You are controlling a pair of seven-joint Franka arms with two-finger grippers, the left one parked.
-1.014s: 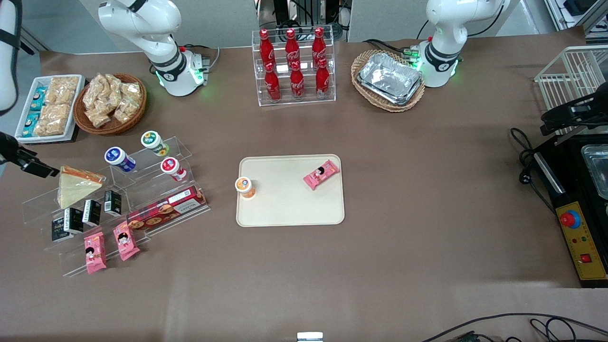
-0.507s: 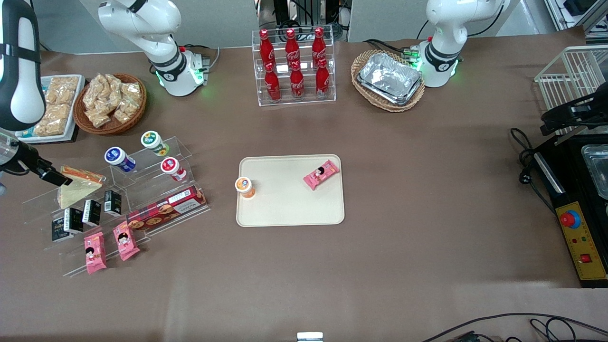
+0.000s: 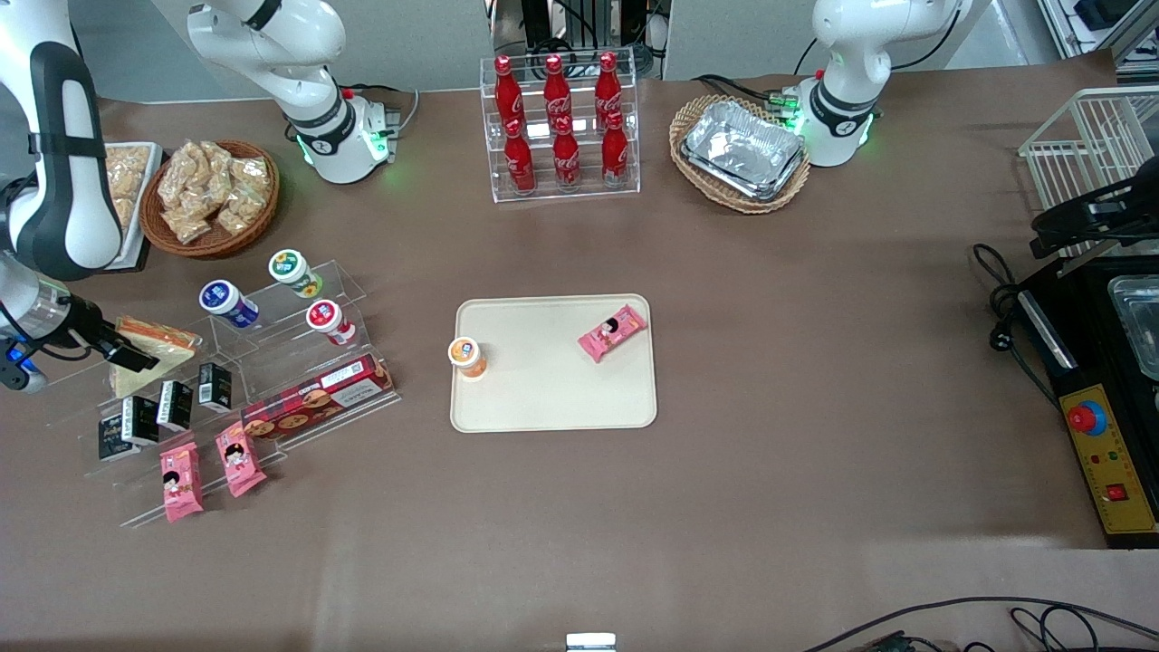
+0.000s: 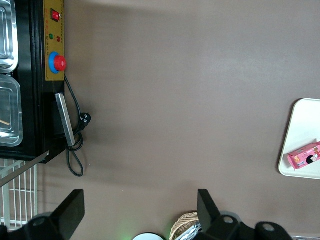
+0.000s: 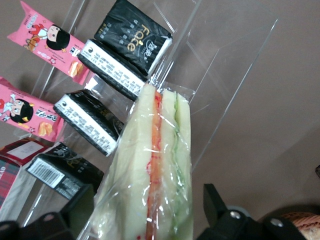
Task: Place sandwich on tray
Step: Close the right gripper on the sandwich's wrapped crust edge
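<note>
My right gripper will next place the sandwich on the cream tray, so it will grab the sandwich by its wrapped end (image 5: 145,220).
The sandwich (image 3: 167,349), a clear-wrapped wedge with pale bread and an orange-red filling edge, leans on the top step of a clear acrylic stand (image 3: 272,362) toward the working arm's end of the table. My right gripper (image 3: 134,356) is at the sandwich's outer end, open. In the right wrist view the sandwich (image 5: 155,165) runs between the two black fingers (image 5: 80,207) of the gripper (image 5: 148,202), with a gap on at least one side. The cream tray (image 3: 552,398) lies mid-table, holding an orange-lidded cup (image 3: 467,355) and a pink packet (image 3: 613,331).
Black packs (image 3: 163,407), pink snack packets (image 3: 210,466) and a red biscuit box (image 3: 317,398) sit on the stand's lower steps, three lidded cups (image 3: 281,294) on its upper ones. A snack basket (image 3: 210,195), cola rack (image 3: 560,127) and foil-tray basket (image 3: 741,149) stand farther from the camera.
The right arm has swung in over the working arm's end of the table, and the gripper has come down onto the sandwich's outer end. The sandwich has not moved.
</note>
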